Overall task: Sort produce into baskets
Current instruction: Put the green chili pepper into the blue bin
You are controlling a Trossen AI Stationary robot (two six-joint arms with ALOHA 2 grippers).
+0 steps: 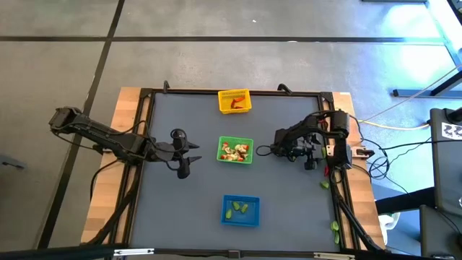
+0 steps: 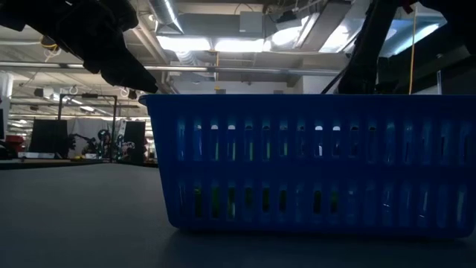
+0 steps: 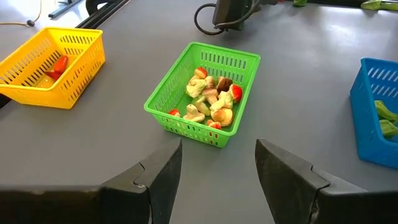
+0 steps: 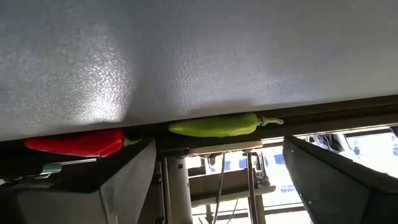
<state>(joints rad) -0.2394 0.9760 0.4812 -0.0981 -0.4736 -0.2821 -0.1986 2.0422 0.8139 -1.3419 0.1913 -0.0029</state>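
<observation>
The light green pepper needs to be sorted into the blue basket (image 1: 240,211), so my right gripper should grab it by its body (image 1: 325,184) next.
Three baskets stand in a row down the middle of the table: yellow (image 1: 234,101) at the far side with a red piece, green (image 1: 235,150) in the middle with mixed produce (image 3: 211,99), and blue (image 1: 240,210) at the near side with light green pieces. My left gripper (image 1: 193,153) is open and empty, left of the green basket (image 3: 202,93) and pointing at it. My right gripper (image 1: 315,160) is open and empty near the table's right edge. It faces a light green pepper (image 4: 217,126) and a red pepper (image 4: 78,143) that lie at that edge.
Another light green piece (image 1: 336,230) lies on the right rail near the front corner. The blue basket (image 2: 312,171) fills the low view. The dark mat has free room on either side of the basket row. Cables run along the right rail.
</observation>
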